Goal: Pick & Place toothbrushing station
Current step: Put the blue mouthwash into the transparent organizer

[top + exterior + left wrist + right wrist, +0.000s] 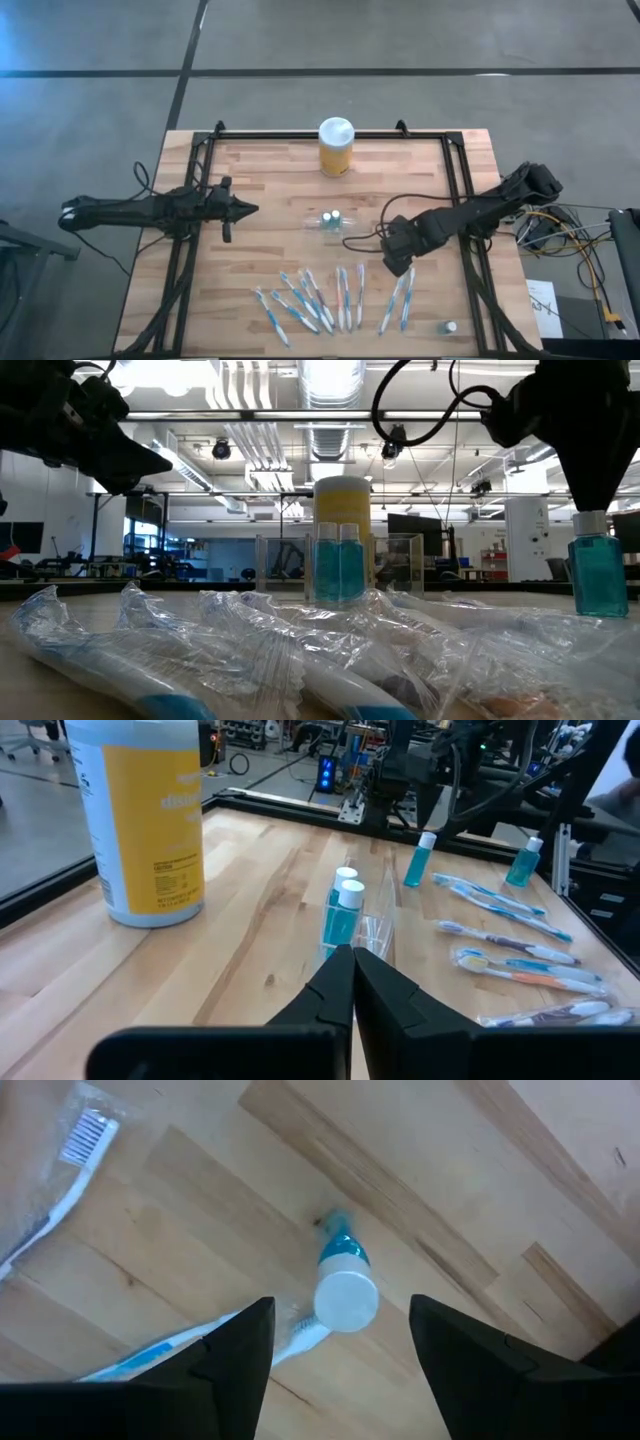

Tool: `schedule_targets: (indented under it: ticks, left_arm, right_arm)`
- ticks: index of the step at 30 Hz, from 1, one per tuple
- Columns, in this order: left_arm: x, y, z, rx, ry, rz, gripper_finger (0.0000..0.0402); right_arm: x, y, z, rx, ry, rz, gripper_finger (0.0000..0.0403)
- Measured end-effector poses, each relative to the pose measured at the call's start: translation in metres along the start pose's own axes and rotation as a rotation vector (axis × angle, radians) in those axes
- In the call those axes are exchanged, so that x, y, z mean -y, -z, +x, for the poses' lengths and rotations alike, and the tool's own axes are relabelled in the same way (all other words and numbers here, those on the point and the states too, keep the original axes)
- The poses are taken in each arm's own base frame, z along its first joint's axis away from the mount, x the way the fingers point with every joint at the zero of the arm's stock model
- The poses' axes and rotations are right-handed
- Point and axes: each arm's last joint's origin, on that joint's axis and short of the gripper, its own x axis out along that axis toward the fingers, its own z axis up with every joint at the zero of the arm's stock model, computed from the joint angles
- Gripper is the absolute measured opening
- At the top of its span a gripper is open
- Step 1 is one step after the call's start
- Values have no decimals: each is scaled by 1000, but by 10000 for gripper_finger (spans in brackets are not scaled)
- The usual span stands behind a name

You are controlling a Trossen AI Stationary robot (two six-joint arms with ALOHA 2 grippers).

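Note:
The third tube should next be grabbed by its white cap [346, 1301] with my right gripper. The tube's blue end [338, 1226] then stays free to stand in the clear holder.
The clear holder [325, 222] stands at mid table with two white-capped blue tubes [345, 910] upright in it. A third tube [347, 1295] stands upright on the wood, and my right gripper [340, 1320] hangs open right above it, pointing down. One finger is on each side of the tube's cap and neither touches it. In the high view this gripper [395, 255] hides that tube. Several wrapped blue-and-white toothbrushes [330, 300] lie in a row near the front edge. My left gripper [245, 210] waits shut at the left, level, pointing at the holder.
A yellow jar with a white lid [336, 147] stands at the far edge. Another white-capped tube [450, 327] stands near the front right corner. Black frame rails [465, 200] run along the table's sides. Cables trail off the right arm.

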Motion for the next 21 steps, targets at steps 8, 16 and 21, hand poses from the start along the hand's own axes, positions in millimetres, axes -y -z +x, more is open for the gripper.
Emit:
schedule_targets:
  ticks: [8,16,21]
  left_arm:
    - [0,0,0,-1,3,1,11]
    - [1,0,0,-7,37,-1,16]
    - [1,0,0,-7,37,-2,16]
  right_arm:
    - [0,0,2,1,6,1,210]
    - [1,-2,5,1,7,3,193]
    - [3,-6,6,-12,-1,-8,177]
